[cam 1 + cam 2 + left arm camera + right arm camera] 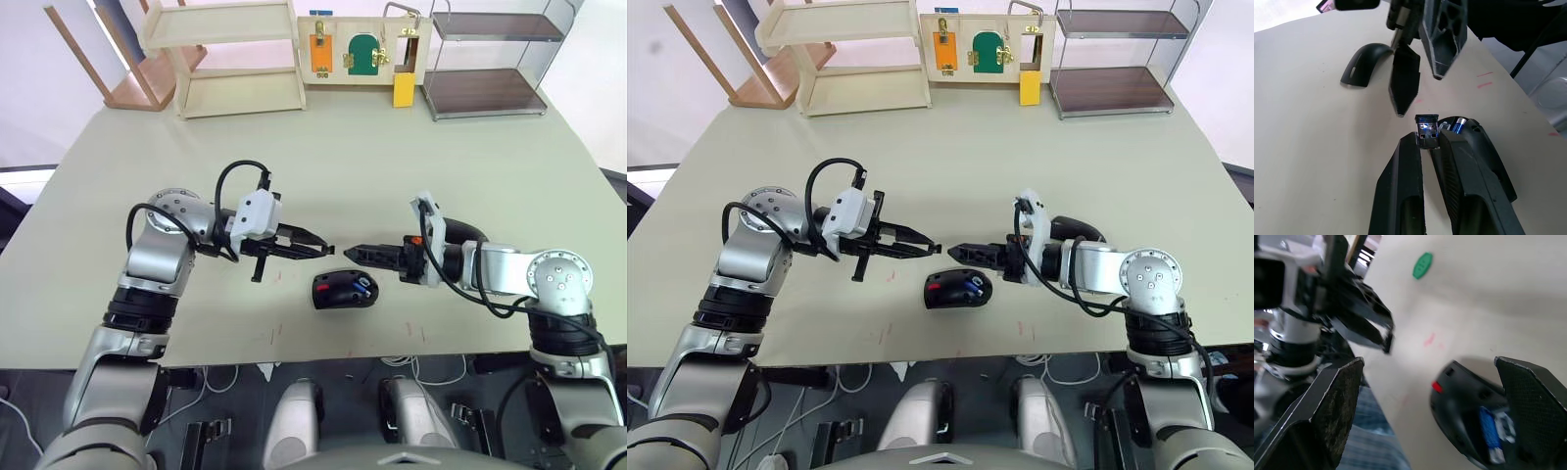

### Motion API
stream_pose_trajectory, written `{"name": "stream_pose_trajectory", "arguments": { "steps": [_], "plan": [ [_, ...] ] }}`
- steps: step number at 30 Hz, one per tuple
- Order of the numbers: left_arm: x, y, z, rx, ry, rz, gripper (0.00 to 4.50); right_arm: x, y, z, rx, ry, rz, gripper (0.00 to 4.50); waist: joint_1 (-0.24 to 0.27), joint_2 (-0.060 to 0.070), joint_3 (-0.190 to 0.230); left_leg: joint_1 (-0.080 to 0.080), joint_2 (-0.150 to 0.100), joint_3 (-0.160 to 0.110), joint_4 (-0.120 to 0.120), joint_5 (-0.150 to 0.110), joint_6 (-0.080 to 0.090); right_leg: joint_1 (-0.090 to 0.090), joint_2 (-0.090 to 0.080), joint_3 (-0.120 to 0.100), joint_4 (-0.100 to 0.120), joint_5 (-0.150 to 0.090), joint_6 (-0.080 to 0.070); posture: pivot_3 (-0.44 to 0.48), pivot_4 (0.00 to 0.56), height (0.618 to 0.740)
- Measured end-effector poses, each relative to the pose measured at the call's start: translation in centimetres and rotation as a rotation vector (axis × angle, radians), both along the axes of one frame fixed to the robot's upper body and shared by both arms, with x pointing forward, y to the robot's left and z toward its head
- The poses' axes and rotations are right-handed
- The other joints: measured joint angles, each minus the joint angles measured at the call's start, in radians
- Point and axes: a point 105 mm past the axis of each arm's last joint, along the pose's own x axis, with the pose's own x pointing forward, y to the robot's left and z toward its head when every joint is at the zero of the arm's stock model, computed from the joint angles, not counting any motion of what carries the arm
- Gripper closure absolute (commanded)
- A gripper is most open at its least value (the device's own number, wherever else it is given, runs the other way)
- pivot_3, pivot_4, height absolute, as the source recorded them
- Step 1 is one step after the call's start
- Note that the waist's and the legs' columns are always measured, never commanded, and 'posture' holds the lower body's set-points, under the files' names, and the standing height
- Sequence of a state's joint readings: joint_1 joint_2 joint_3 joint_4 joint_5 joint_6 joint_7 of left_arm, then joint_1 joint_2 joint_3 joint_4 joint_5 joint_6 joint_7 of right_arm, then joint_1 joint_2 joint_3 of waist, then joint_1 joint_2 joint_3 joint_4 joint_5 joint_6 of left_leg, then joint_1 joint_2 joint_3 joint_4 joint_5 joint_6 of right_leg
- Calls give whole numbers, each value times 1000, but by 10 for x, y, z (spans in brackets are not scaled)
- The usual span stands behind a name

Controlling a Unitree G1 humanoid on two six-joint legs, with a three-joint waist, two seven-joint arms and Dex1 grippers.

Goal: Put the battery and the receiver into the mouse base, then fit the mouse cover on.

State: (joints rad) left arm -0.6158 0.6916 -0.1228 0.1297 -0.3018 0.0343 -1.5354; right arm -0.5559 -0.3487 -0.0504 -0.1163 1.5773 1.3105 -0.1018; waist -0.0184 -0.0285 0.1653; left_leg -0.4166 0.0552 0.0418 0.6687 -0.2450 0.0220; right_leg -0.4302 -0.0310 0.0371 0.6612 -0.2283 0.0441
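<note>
My right gripper should grab the receiver by its blunt end next. The receiver's silvery plug then stays free to go into the mouse base.
The black mouse base lies open near the table's front edge, with the blue battery lying in its recess beside a red patch. My left gripper hovers just above and to the left of it, shut on the small receiver. My right gripper faces it tip to tip, a short gap away, open and holding nothing; in the right wrist view its fingers stand wide apart over the base. The glossy mouse cover rests on the table beyond the right gripper.
A wooden shelf, a latch board and a metal rack line the table's far edge. A flat green disc lies on the table behind my left gripper. The front table edge runs just below the mouse base.
</note>
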Motion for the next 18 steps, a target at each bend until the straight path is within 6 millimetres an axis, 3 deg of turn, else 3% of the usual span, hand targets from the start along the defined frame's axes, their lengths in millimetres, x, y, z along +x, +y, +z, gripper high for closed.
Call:
{"name": "stream_pose_trajectory", "arguments": {
  "steps": [18],
  "plan": [
    [-4,-6,-5,29,1,-45,4479,-12,21,3,31,148,42,0,-2,0,0,0,0,0,0,0,0,0,0,0,0,0,0,0,150,740]
  ]
}}
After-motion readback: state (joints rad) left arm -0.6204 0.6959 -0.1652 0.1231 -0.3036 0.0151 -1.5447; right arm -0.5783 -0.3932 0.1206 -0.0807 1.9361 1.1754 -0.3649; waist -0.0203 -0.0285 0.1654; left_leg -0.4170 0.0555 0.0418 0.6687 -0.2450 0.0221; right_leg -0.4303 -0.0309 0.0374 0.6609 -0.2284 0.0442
